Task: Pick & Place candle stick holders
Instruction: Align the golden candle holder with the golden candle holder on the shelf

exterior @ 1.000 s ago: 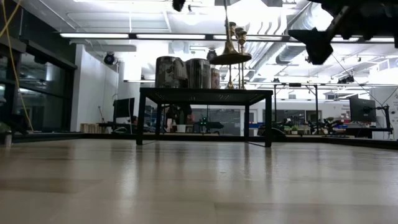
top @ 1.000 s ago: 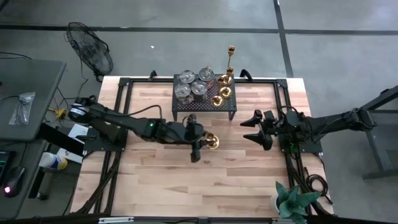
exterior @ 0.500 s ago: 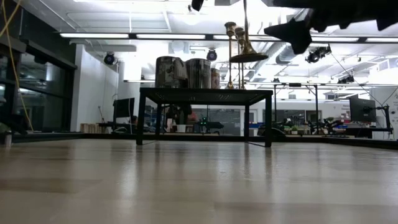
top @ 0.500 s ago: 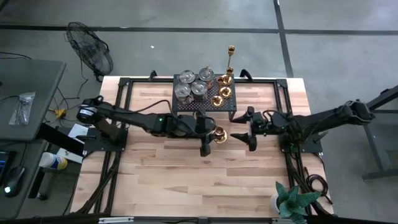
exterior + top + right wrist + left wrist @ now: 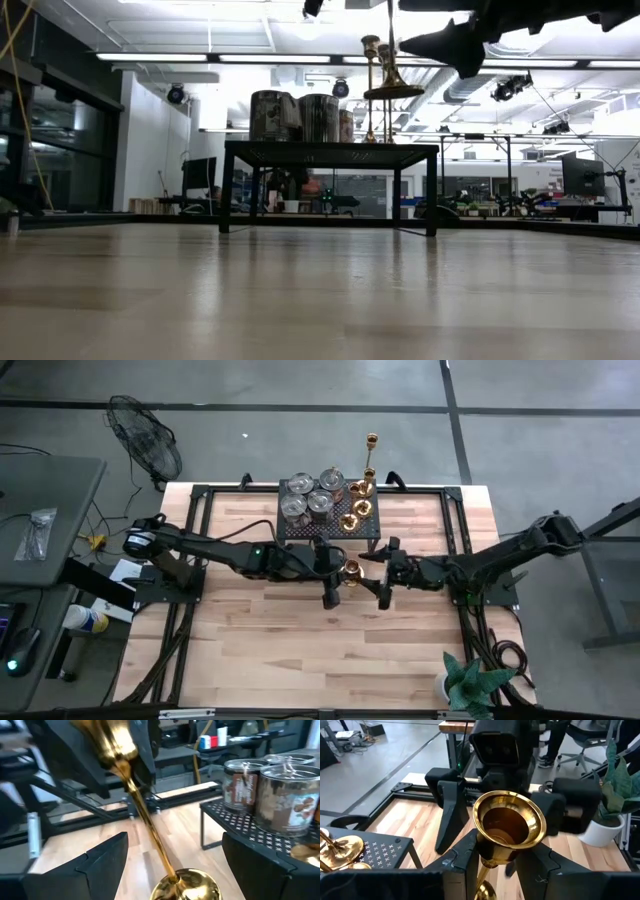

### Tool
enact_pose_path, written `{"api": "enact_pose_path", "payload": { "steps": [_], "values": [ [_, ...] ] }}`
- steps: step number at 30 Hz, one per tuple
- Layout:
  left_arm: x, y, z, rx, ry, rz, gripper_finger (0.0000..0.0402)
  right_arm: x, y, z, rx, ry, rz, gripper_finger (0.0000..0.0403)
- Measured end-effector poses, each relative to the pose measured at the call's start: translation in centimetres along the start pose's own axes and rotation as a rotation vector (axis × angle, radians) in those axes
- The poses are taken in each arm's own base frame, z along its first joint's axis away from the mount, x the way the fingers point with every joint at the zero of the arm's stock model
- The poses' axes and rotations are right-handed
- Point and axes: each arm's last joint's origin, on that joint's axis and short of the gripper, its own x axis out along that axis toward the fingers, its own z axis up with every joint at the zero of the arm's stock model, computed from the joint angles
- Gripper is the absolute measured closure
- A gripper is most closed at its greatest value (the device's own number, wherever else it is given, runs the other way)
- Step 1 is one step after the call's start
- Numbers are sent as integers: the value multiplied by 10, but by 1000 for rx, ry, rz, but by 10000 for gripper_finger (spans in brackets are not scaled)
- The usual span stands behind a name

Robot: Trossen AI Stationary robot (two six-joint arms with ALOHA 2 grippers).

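Note:
My right gripper grabs the brass candlestick by its slender stem (image 5: 149,825) next. The candlestick then goes on the black stand among the other holders.
My left gripper (image 5: 338,578) is shut on a brass candlestick (image 5: 350,568) in the air over the table's middle, in front of the black perforated stand (image 5: 330,528). My right gripper (image 5: 378,585) is open just right of it. Its fingers (image 5: 102,860) point at the candlestick's stem, above the round base (image 5: 187,882); they do not touch it yet. Silvery lidded canisters (image 5: 308,498) and brass candlesticks (image 5: 355,510) stand on the stand; a tall slender one (image 5: 371,455) stands at its far right corner. My left gripper pinches the candlestick just under its cup (image 5: 487,855) between its two fingers (image 5: 465,862). The fingers come about level from the table's left and lie across the stem. The candlestick stands upright in the hold, its base (image 5: 393,92) down, lifted well clear of the table.
The stand (image 5: 330,150) is just beyond both grippers. A green potted plant (image 5: 468,685) sits at the near right corner. Bare wood (image 5: 300,650) lies in front of the grippers. A fan (image 5: 145,440) stands off the far left corner.
My left gripper has carried the candlestick toward the table's right and a little toward the far edge, keeping it upright and clear. My right gripper has moved toward the table's left, up to the candlestick, its fingers still open.

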Motion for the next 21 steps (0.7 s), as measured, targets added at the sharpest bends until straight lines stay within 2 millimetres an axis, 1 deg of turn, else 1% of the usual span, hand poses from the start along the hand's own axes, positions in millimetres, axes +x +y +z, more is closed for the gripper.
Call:
{"api": "enact_pose_path", "payload": {
  "steps": [3,8,14,21],
  "values": [
    [0,0,0,0,0,5,300,7,5,-3,-11,9,-42,87],
    [0,0,0,0,-1,11,300,14,9,-4,7,22,-44,87],
    [0,0,0,-20,1,11,300,16,9,-8,34,33,-37,87],
    [0,0,-1,-26,4,11,300,17,11,-2,-35,-21,-21,87]
  ]
}}
